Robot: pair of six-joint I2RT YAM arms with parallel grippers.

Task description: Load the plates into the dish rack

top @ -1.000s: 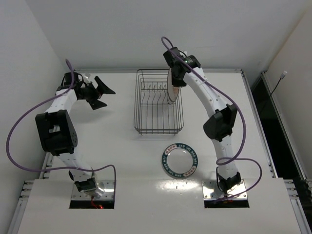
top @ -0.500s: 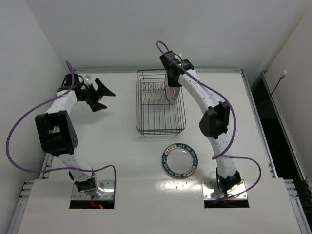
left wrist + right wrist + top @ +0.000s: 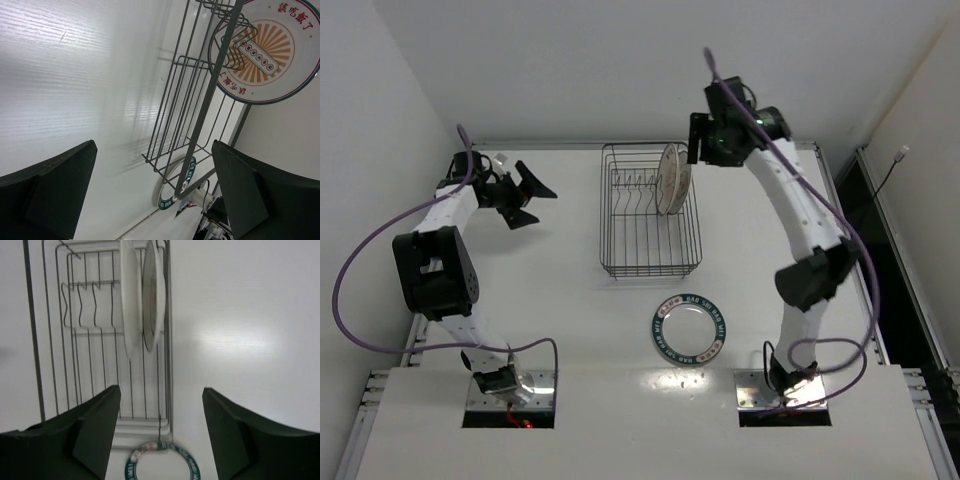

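The teal-rimmed plate next needs to be held by its rim [image 3: 719, 333] [image 3: 194, 470] in my right gripper, so that the plate's opposite edge stays free to slot between the rack's wires.
Two plates stand on edge side by side at the right end of the dish rack [image 3: 598, 225]. In the left wrist view the nearer plate [image 3: 270, 55] shows an orange sunburst centre behind the rack wires [image 3: 210, 95]. From above, the right wrist view shows both plates [image 3: 129, 300] [image 3: 152, 295] edge-on in the rack [image 3: 31, 330]. The teal-rimmed plate [image 3: 689, 328] lies flat on the table in front of the rack. My right gripper [image 3: 703, 140] [image 3: 161, 390] hangs open and empty above the rack's far right corner. My left gripper [image 3: 530, 190] [image 3: 155, 165] is open, left of the rack.
The rack's tines [image 3: 80, 305] to the left of the standing plates hold nothing. The teal-rimmed plate [image 3: 162, 462] lies just beyond the rack's near end. Walls close the table at the back and left.
My right gripper has opened, let go of the plate it held in the rack, and risen up and to the right. That plate stays standing. The left arm has not moved.
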